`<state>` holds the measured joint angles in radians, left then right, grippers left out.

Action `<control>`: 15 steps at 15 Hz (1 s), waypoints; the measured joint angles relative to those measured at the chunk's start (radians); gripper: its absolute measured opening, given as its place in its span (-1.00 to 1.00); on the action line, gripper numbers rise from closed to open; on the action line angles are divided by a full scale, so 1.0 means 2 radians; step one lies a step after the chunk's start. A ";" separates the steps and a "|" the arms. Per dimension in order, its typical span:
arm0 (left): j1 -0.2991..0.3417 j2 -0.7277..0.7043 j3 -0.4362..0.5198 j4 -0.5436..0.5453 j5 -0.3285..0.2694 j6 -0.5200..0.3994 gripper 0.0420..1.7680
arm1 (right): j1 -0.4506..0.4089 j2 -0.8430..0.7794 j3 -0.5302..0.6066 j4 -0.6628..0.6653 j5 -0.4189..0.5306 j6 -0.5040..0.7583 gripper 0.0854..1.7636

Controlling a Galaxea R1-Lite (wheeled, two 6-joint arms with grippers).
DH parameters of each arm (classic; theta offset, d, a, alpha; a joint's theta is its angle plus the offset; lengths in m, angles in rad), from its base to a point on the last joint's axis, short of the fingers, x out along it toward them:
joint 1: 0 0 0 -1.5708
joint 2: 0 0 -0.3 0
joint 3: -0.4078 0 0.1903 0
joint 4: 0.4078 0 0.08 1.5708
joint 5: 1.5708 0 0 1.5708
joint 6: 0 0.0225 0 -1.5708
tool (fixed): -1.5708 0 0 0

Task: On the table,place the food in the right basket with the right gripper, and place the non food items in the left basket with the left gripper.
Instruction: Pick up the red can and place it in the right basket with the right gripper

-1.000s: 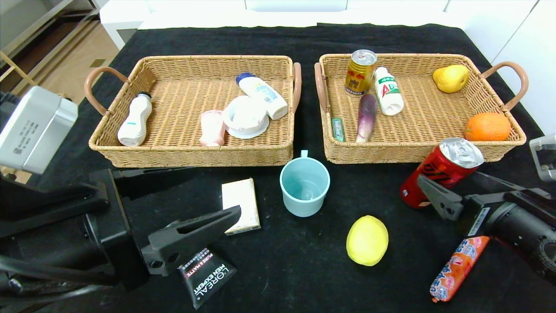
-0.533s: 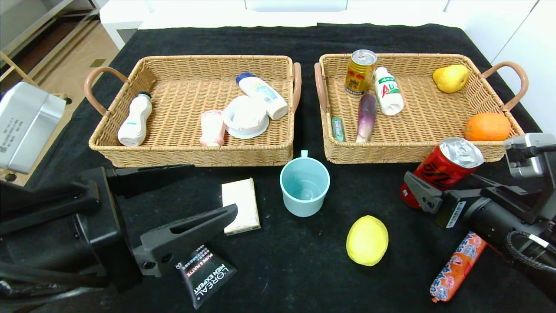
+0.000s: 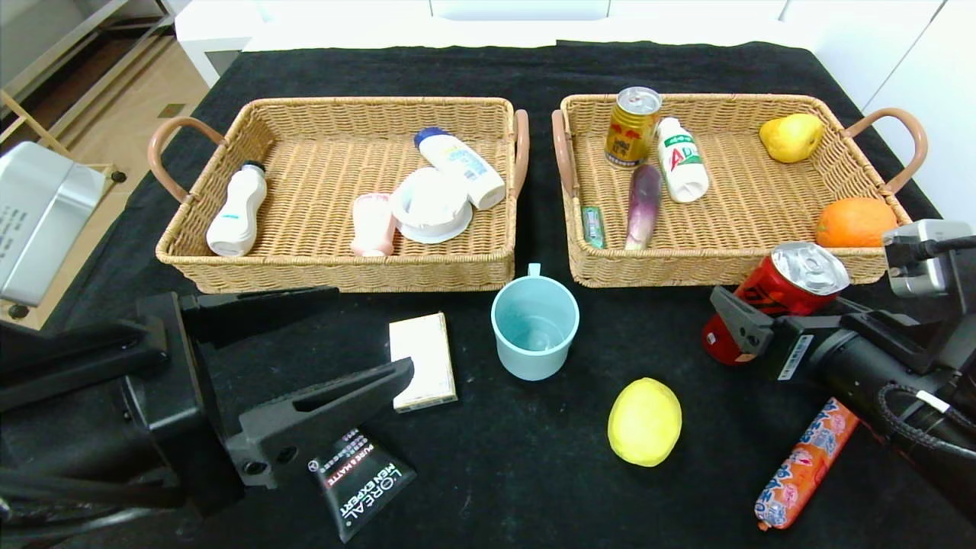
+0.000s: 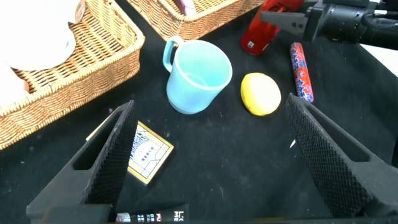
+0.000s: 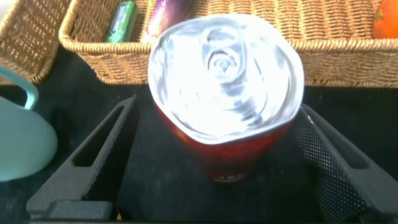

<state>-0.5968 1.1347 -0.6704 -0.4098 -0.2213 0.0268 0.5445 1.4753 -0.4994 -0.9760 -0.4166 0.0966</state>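
The red can's body [image 3: 770, 285] below its silver top [image 3: 810, 265] is beside my right gripper's fingers, so I should close my right gripper now. It would hold the can.
A red can [image 3: 762, 299] stands upright on the black table just in front of the right basket [image 3: 686, 267]. My right gripper [image 3: 785, 320] is open, one finger on each side of the can [image 5: 227, 106], not clamped. My left gripper [image 3: 374, 330] is open and empty above the table near a white card box [image 3: 423, 358] and a black L'Oreal tube [image 3: 362, 484]. A blue cup [image 3: 534, 328], a yellow lemon [image 3: 644, 421] and an orange sausage [image 3: 804, 465] lie loose on the table. The left wrist view shows the cup [image 4: 196, 74], lemon [image 4: 260, 93] and box [image 4: 148, 152].
The left basket [image 3: 335, 274] holds bottles and a white dish. The right basket holds a gold can, a white bottle, a purple vegetable, a green pack, a pear and an orange [image 3: 855, 221]. The table's edge is close on the right.
My right gripper has moved forward so that its fingers now stand on both sides of the red can. My left arm has drifted slightly back and left.
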 joint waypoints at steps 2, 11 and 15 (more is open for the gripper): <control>0.000 0.000 0.000 0.000 0.000 0.000 0.94 | -0.004 0.004 0.000 -0.004 0.000 0.000 0.94; 0.000 -0.003 0.002 0.000 0.000 0.001 0.94 | -0.005 0.014 0.004 -0.006 0.000 0.001 0.11; 0.000 -0.004 0.002 0.001 0.000 0.001 0.94 | -0.005 0.016 0.005 -0.007 0.000 0.001 0.11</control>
<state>-0.5968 1.1266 -0.6657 -0.4087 -0.2211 0.0287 0.5353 1.5081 -0.4896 -0.9896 -0.4162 0.0977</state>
